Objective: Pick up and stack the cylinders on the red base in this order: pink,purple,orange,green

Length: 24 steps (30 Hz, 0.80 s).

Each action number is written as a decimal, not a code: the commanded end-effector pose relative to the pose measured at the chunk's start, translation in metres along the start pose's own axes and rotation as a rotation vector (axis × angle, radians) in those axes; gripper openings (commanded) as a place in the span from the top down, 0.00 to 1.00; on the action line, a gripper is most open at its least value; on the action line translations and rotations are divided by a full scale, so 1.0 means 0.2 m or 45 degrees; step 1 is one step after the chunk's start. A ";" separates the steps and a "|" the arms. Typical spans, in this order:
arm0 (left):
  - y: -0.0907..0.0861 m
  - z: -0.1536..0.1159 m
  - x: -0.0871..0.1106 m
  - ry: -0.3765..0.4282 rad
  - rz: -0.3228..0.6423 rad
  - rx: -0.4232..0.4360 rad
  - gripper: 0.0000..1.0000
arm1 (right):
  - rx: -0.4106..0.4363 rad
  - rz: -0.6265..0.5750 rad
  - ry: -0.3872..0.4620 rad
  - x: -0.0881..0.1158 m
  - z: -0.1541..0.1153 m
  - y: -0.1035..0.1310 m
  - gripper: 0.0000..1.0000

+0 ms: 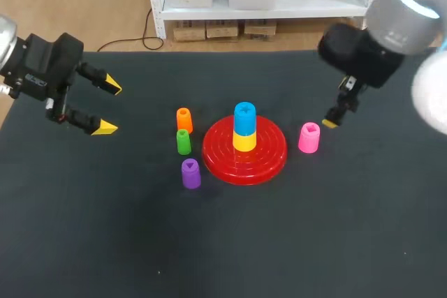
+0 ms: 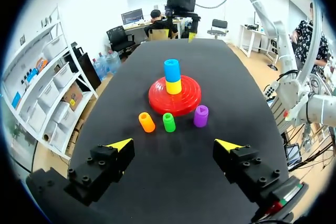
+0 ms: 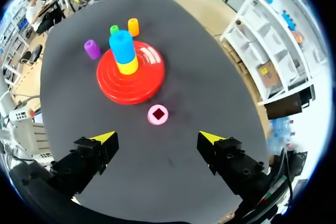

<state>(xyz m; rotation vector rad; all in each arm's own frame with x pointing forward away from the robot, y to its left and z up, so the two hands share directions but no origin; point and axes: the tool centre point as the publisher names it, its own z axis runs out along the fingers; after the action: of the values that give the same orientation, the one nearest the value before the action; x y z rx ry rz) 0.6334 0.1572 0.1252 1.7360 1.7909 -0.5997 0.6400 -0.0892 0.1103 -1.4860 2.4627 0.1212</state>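
The pink cylinder should go on the blue cylinder (image 1: 245, 119) next, so the robot's right gripper should grab the pink cylinder by its round side (image 1: 309, 142).
The red base (image 1: 269, 158) stands mid-table with a yellow cylinder (image 1: 244, 142) on it and a blue one (image 1: 244, 118) on top. Just right of the base stands the pink cylinder (image 1: 309, 137). To its left stand the orange (image 1: 184, 119), green (image 1: 183, 142) and purple (image 1: 191, 173) cylinders. My right gripper (image 1: 334, 118) hangs open just above and behind the pink cylinder (image 3: 158, 114), which lies ahead of and between its spread fingers (image 3: 157, 137). My left gripper (image 1: 108, 108) is open and empty, far left of the three cylinders (image 2: 168, 122).
The black table surface (image 1: 314, 242) is bare in front of the base. From the left wrist the base (image 2: 189, 100) lies beyond the orange (image 2: 146, 122) and purple (image 2: 201, 116) cylinders.
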 end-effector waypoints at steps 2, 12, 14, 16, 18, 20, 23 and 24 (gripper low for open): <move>0.00 0.00 0.00 0.001 0.001 -0.001 0.00 | 0.002 -0.009 0.060 -0.04 0.12 0.04 0.00; 0.00 0.00 0.00 0.001 0.001 -0.001 0.00 | -0.018 -0.005 0.115 0.02 0.25 0.12 0.00; 0.00 0.00 0.00 0.001 0.001 -0.001 0.00 | -0.021 -0.006 0.118 0.02 0.27 0.11 0.00; 0.00 0.00 0.00 0.001 0.001 -0.001 0.00 | -0.019 -0.007 0.122 0.02 0.30 0.10 0.00; 0.00 0.00 0.00 0.001 0.001 -0.001 0.00 | -0.017 -0.008 0.126 0.02 0.32 0.09 0.00; 0.00 0.00 0.00 0.001 0.001 -0.001 0.00 | -0.009 -0.012 0.130 0.01 0.33 0.08 0.00; 0.00 0.00 0.00 0.001 0.001 -0.001 0.00 | -0.005 -0.013 0.135 0.00 0.36 0.06 0.00; 0.00 0.00 0.00 0.001 0.001 -0.001 0.00 | -0.005 -0.013 0.135 -0.01 0.36 0.05 0.00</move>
<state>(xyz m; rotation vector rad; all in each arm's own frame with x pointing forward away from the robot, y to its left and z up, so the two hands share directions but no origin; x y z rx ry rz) 0.6334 0.1573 0.1252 1.7360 1.7910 -0.5996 0.6381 -0.0725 0.0452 -1.5435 2.5321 0.0499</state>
